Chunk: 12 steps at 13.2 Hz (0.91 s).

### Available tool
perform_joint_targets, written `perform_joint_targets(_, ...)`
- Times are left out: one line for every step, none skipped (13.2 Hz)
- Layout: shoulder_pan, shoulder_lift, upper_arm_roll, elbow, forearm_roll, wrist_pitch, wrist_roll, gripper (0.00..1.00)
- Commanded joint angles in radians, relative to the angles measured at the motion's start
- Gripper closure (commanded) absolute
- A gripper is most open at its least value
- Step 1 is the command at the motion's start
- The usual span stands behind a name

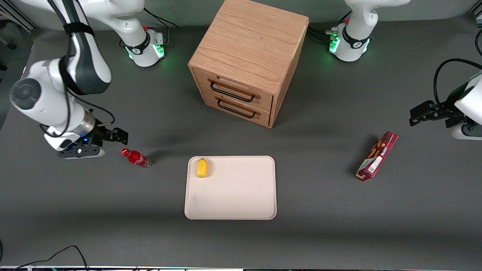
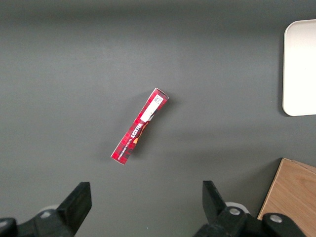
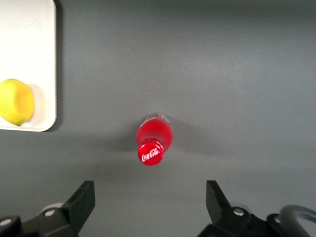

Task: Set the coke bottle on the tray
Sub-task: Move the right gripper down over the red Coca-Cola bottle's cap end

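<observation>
My right gripper is about to grab the coke bottle by its red cap end (image 1: 126, 152). Then it will put the bottle on the tray (image 1: 241, 195).
The coke bottle (image 1: 136, 158), small and red with a red cap, stands on the grey table beside the tray, toward the working arm's end. The right wrist view looks down on its cap (image 3: 154, 140). The cream-beige tray (image 1: 241, 195) lies flat at the table's middle; one corner of it shows in the right wrist view (image 3: 29, 49). My right gripper (image 1: 121, 136) hovers close to the bottle, a little farther from the front camera and toward the working arm's end. It is open and empty (image 3: 150, 197), its fingers spread wide and clear of the bottle.
A yellow lemon (image 1: 202, 168) lies on the tray's corner nearest the bottle (image 3: 16, 101). A wooden two-drawer cabinet (image 1: 248, 60) stands farther from the front camera than the tray. A red snack box (image 1: 377, 156) lies toward the parked arm's end (image 2: 139, 126).
</observation>
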Motion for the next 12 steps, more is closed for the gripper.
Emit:
perform_joint_targets(-0.018, -0.036, 0.018, -0.130, 0.002, 0.164, -0.022, 0.00)
perform_joint_targets(-0.018, -0.020, 0.018, -0.135, -0.002, 0.188, -0.022, 0.00)
perform_joint_targets(-0.018, -0.011, 0.018, -0.132, -0.006, 0.193, -0.022, 0.01)
perform_joint_targets(-0.019, -0.006, 0.018, -0.132, -0.009, 0.205, -0.024, 0.02)
perform_joint_targets(-0.021, 0.003, 0.018, -0.130, -0.012, 0.213, -0.024, 0.05)
perform_joint_targets(-0.019, 0.017, 0.018, -0.123, -0.015, 0.224, -0.024, 0.06)
perform_joint_targets(-0.019, 0.030, 0.018, -0.121, -0.015, 0.250, -0.022, 0.07)
perform_joint_targets(-0.016, 0.046, 0.018, -0.121, -0.015, 0.277, -0.021, 0.09)
perform_joint_targets(-0.015, 0.060, 0.018, -0.120, -0.015, 0.291, -0.019, 0.12)
perform_joint_targets(-0.013, 0.066, 0.018, -0.112, -0.015, 0.293, -0.018, 0.21)
perform_joint_targets(-0.013, 0.066, 0.018, -0.112, -0.015, 0.293, -0.016, 0.31)
perform_joint_targets(-0.015, 0.066, 0.018, -0.112, -0.015, 0.292, -0.016, 0.49)
